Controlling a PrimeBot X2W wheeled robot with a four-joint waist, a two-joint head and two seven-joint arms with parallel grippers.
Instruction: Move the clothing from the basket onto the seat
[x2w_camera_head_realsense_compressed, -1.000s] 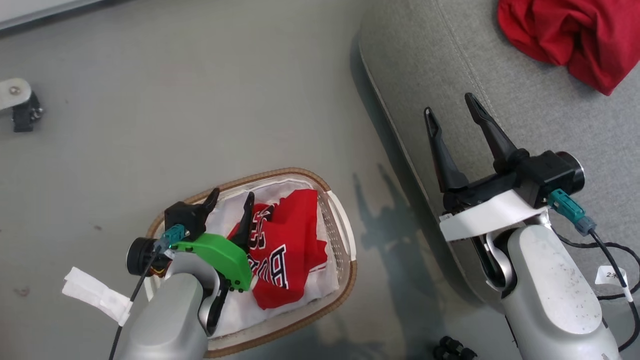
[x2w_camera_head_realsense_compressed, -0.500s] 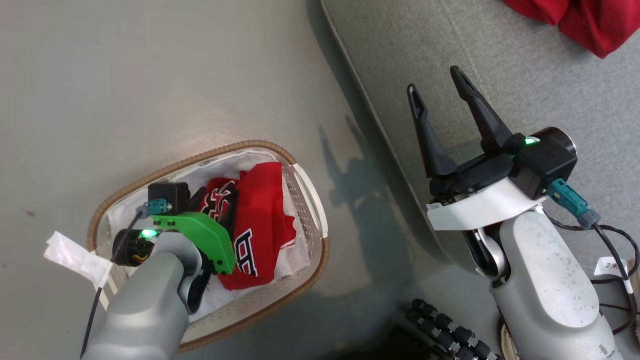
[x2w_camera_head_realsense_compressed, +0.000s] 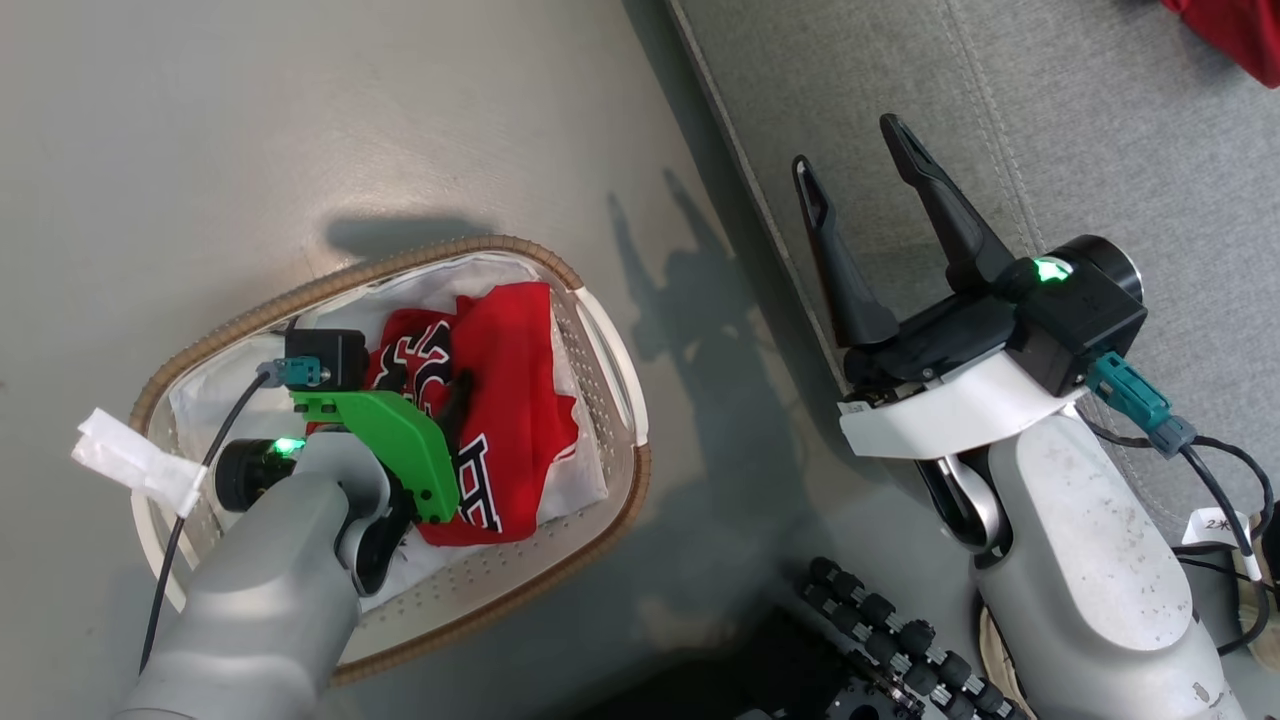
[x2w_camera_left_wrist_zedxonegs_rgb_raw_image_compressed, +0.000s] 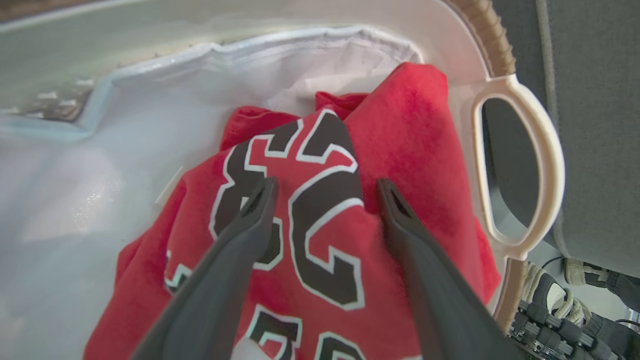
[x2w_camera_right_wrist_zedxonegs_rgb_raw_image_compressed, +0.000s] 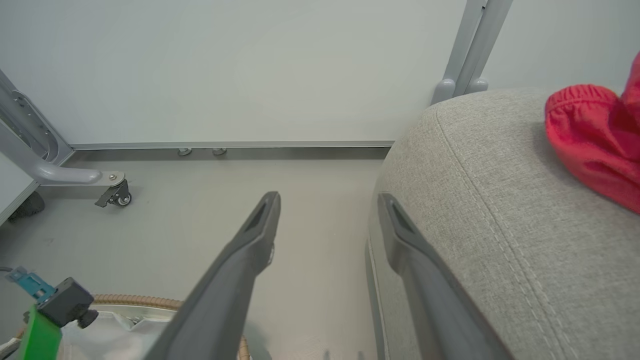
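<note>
The red jersey bunches up into a lettered fold and its plain cloth (x2w_camera_head_realsense_compressed: 513, 348) hangs slack, so my left gripper will grab that lettered fold (x2w_camera_head_realsense_compressed: 432, 360) next.
The basket (x2w_camera_head_realsense_compressed: 420, 256) stands on the floor at the lower left, its white handle (x2w_camera_left_wrist_zedxonegs_rgb_raw_image_compressed: 545, 150) close to the seat (x2w_camera_head_realsense_compressed: 1100, 150). A red jersey (x2w_camera_head_realsense_compressed: 520, 400) with black-and-white lettering lies crumpled in the basket on its white liner. My left gripper (x2w_camera_head_realsense_compressed: 425, 385) reaches down into the basket, open. In the left wrist view its fingertips rest on the jersey (x2w_camera_left_wrist_zedxonegs_rgb_raw_image_compressed: 325, 225), one on each side of a lettered patch. A plain red garment (x2w_camera_right_wrist_zedxonegs_rgb_raw_image_compressed: 595, 135) lies on the seat (x2w_camera_right_wrist_zedxonegs_rgb_raw_image_compressed: 500, 200). My right gripper (x2w_camera_head_realsense_compressed: 847, 145) hovers open and empty over the seat's left edge.
The grey floor runs back to a pale wall. A metal frame foot with a caster (x2w_camera_right_wrist_zedxonegs_rgb_raw_image_compressed: 117, 197) stands at the far left, and an upright post (x2w_camera_right_wrist_zedxonegs_rgb_raw_image_compressed: 470, 45) behind the seat. My base with black rollers (x2w_camera_head_realsense_compressed: 900, 640) sits between basket and seat.
The head camera has swung, shifting the whole picture. My left gripper has gone deeper into the basket, down onto the jersey. The right gripper has come down a little over the seat's edge.
</note>
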